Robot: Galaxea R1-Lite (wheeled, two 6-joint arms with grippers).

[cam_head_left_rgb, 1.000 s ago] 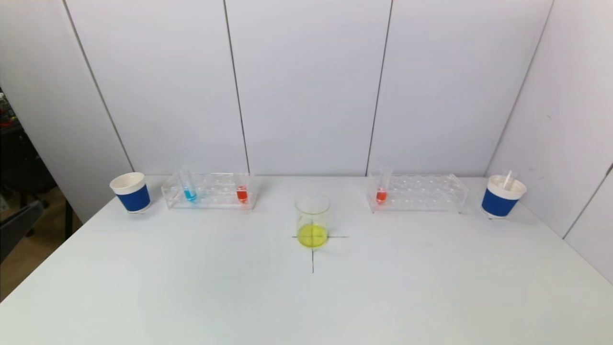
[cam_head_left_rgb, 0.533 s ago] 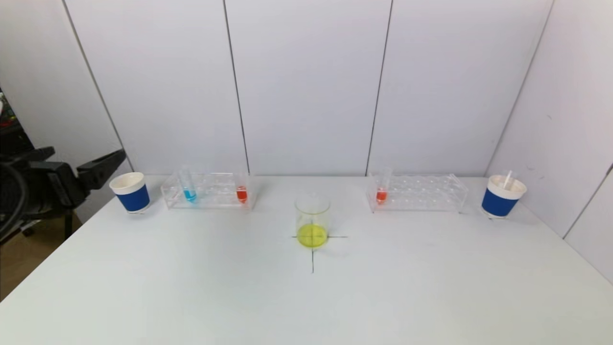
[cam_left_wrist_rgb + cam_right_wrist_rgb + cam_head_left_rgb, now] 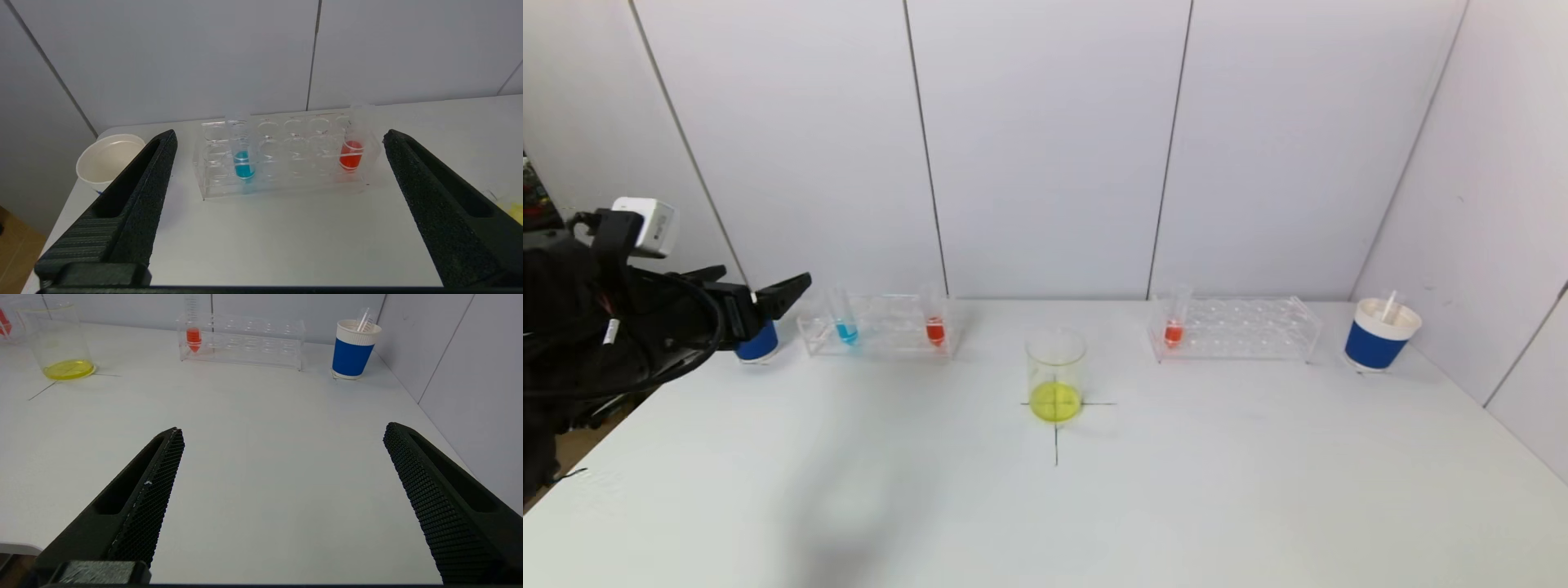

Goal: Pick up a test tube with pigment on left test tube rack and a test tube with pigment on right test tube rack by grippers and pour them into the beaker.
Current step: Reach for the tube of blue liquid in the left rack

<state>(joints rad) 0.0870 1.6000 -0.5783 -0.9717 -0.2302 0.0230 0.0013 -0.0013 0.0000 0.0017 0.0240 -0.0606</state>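
Next, my left gripper grabs the upright test tube of blue pigment by its bare top end (image 3: 836, 296), as the clear rack's plates surround the pigment part.
The clear left rack (image 3: 890, 339) holds a tube of blue pigment (image 3: 843, 320) and a tube of red pigment (image 3: 935, 328). The right rack (image 3: 1250, 335) holds one red tube (image 3: 1174, 328). The beaker (image 3: 1055, 376), with yellow liquid, stands on a cross mark at the table's middle. My left gripper (image 3: 764, 282) is open and empty, in the air just left of the left rack. In the left wrist view it (image 3: 280, 134) faces the blue tube (image 3: 243, 163) and the red tube (image 3: 351, 155). My right gripper (image 3: 282, 430) is open and empty, low over the near right table, outside the head view.
A blue paper cup (image 3: 758, 347) stands left of the left rack, partly behind my left gripper. Another blue cup (image 3: 1376, 335) with a clear tube in it stands right of the right rack. White walls close the back and right sides.
My left arm has come in from the left edge, risen and moved right toward the left rack, and now covers part of the left cup. Nothing on the table has moved.
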